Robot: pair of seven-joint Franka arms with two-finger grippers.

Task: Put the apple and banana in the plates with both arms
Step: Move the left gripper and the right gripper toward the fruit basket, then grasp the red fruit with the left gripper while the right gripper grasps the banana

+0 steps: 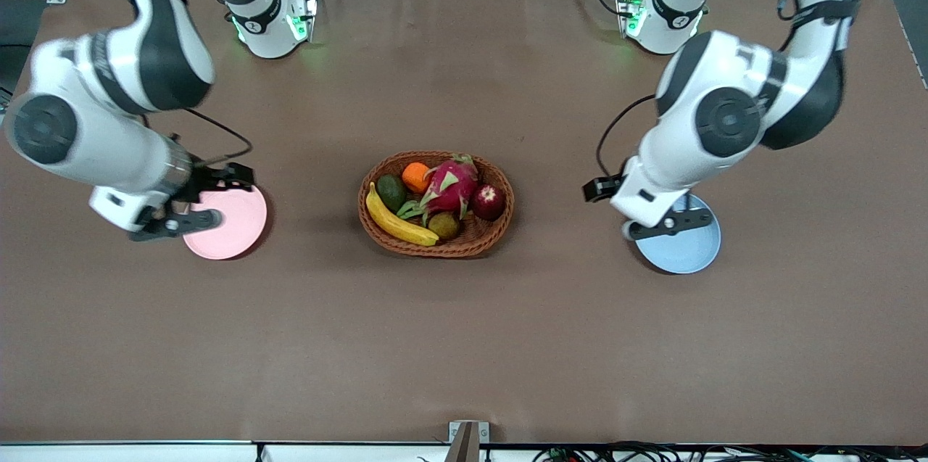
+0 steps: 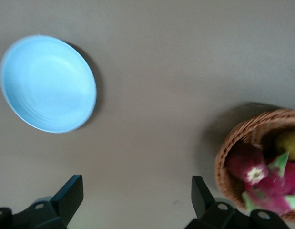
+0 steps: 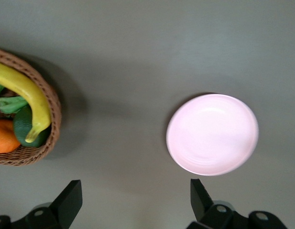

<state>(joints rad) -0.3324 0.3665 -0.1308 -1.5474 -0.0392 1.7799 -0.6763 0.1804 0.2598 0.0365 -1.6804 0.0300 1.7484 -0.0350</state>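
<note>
The dark red apple (image 1: 489, 201) needs to go in the blue plate (image 1: 689, 252). My left gripper should grab it by its rounded sides next.
The dark red apple (image 1: 489, 201) and the yellow banana (image 1: 397, 219) lie in a brown wicker basket (image 1: 435, 250) at the table's middle. A pink plate (image 1: 235, 230) lies toward the right arm's end and a blue plate (image 1: 689, 252) toward the left arm's end. Both plates hold nothing. My right gripper (image 1: 177, 224) hangs open beside the pink plate (image 3: 212, 134), with bare table between its fingers (image 3: 71, 198). My left gripper (image 1: 670, 224) hangs open beside the blue plate (image 2: 48, 83). The right wrist view shows the banana (image 3: 28, 93). The left wrist view shows the apple (image 2: 240, 162).
Also in the basket are a magenta dragon fruit (image 1: 451, 186), an orange (image 1: 415, 176), a dark green avocado (image 1: 392, 192) and a brownish fruit (image 1: 444, 225). Brown table (image 1: 464, 346) spreads around the basket and both plates.
</note>
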